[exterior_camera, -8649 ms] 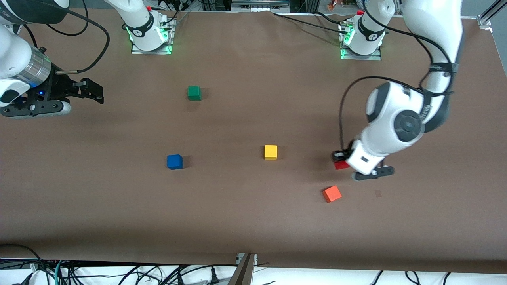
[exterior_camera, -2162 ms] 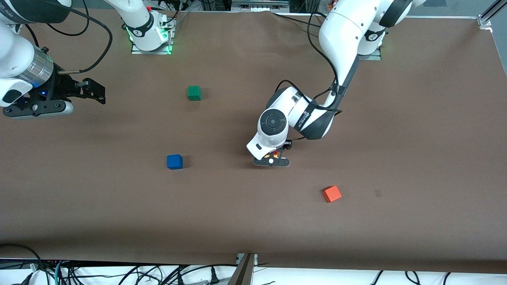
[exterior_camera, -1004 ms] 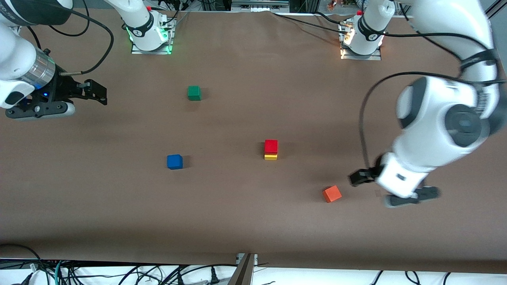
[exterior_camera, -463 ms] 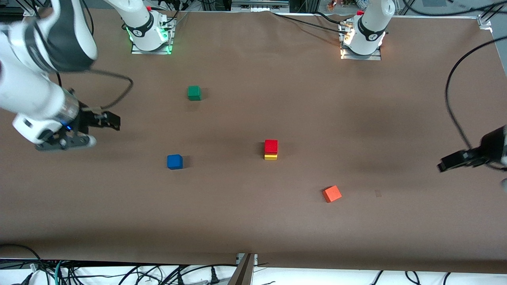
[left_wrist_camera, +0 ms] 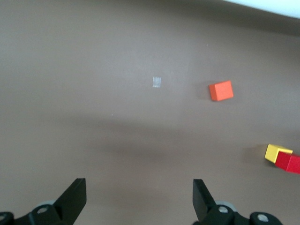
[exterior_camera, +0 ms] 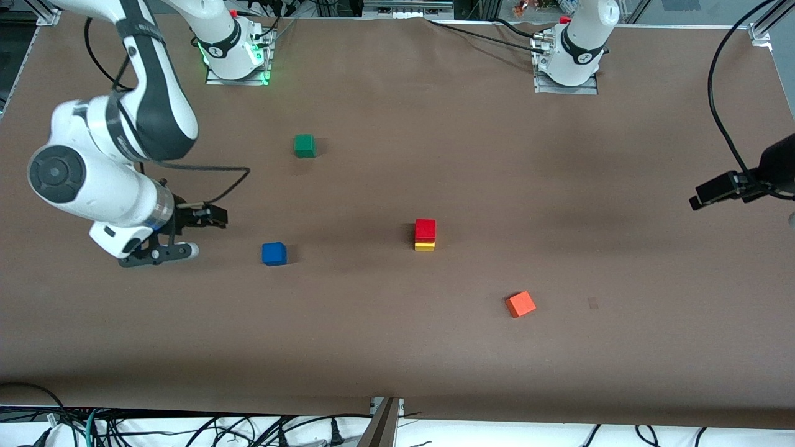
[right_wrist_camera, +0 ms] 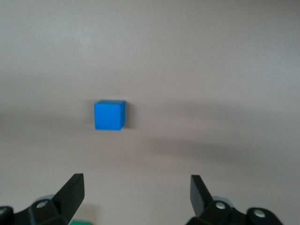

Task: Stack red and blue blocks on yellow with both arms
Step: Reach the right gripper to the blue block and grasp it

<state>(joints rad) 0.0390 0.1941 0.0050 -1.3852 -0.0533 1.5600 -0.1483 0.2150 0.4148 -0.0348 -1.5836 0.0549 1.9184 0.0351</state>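
Observation:
The right gripper takes hold of the blue block by its opposite sides next, to stack the blue block onto the red block.
The red block sits on the yellow block mid-table; the left wrist view shows both, the yellow block and the red block. The blue block lies alone on the table, toward the right arm's end from the stack. My right gripper hovers low beside it, still farther toward that end, open and empty, with the blue block ahead of it. My left gripper is open and empty, drawn back to the left arm's end of the table.
A green block lies farther from the front camera than the blue one. An orange block lies nearer to the camera than the stack, toward the left arm's end. A small pale mark is on the brown table cover beside it.
The left arm has swung away from the stack to its end of the table. The right arm has come down and moved toward the blue block. The red block has gone from the left gripper onto the yellow block; the other blocks have not moved.

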